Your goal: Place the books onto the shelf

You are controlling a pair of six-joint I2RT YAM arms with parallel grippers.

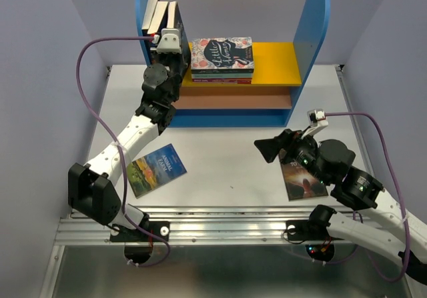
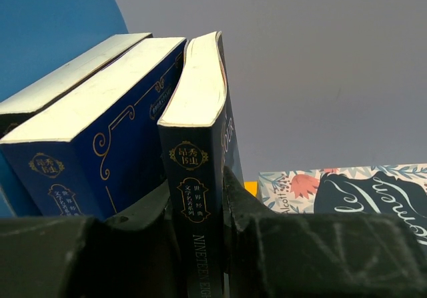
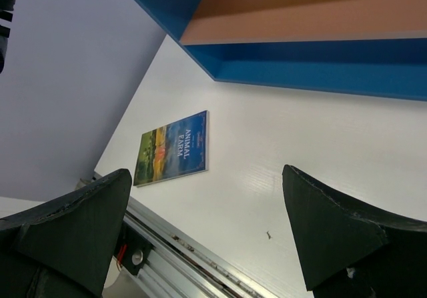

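Observation:
My left gripper should open: the dark book's top leans toward the blue-covered books, so it would stay standing on the yellow board (image 1: 273,63).
Against the left blue panel of the shelf (image 1: 319,25), two blue-covered books (image 1: 153,17) (image 2: 100,131) stand upright on the yellow upper board (image 1: 273,63). Beside them stands a third, dark book (image 2: 199,138) (image 1: 173,13), with my left gripper (image 2: 199,201) (image 1: 173,30) shut on its spine. The green-landscape book (image 1: 155,170) (image 3: 172,149) lies flat on the table at front left. Another dark book (image 1: 303,181) lies flat under my right arm. Above the table between those two books, my right gripper (image 1: 267,149) (image 3: 207,208) hangs open with nothing between its fingers.
A floral "Little Women" stack (image 1: 222,58) (image 2: 347,188) lies on the yellow board to the right of the standing books. The tan lower board (image 1: 233,99) and the blue base (image 3: 320,65) hold nothing. A metal rail (image 1: 220,228) runs along the near table edge.

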